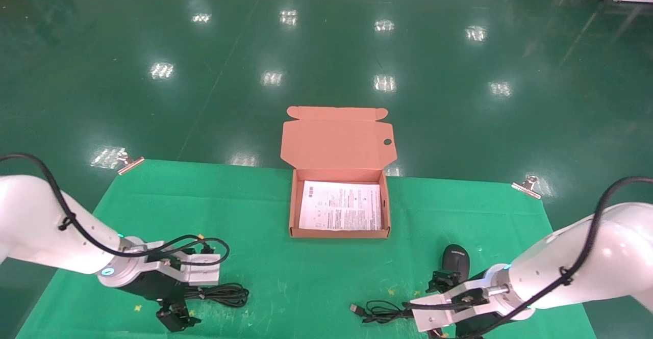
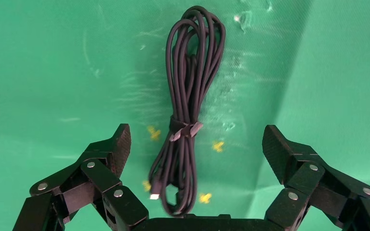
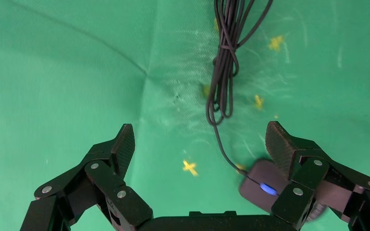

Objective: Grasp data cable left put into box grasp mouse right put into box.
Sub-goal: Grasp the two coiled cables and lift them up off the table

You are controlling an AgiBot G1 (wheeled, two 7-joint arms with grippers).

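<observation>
The looped end lies beyond both of my open fingers. My right gripper should move toward it before it closes on the mouse cord's looped end (image 3: 218, 111).
The data cable (image 1: 224, 294), a looped black bundle with a strap, lies on the green cloth at the front left. My left gripper (image 1: 176, 317) hovers just beside it, open. In the left wrist view the data cable (image 2: 189, 96) lies between and beyond the open fingers of the left gripper (image 2: 196, 132), untouched. The mouse (image 1: 455, 261) lies at the front right, its cord (image 1: 380, 311) bundled to its left. My right gripper (image 1: 445, 281) is open beside the mouse. In the right wrist view the mouse (image 3: 261, 185) sits by one finger of the right gripper (image 3: 200, 129). The box (image 1: 293, 211) stands open at centre.
The box's lid (image 1: 336, 137) stands up at the back, with a round hole (image 1: 387, 141); a white printed sheet (image 1: 341, 206) lies inside. Metal clips (image 1: 130, 163) (image 1: 528, 186) hold the cloth at the table's back corners. Green floor lies beyond.
</observation>
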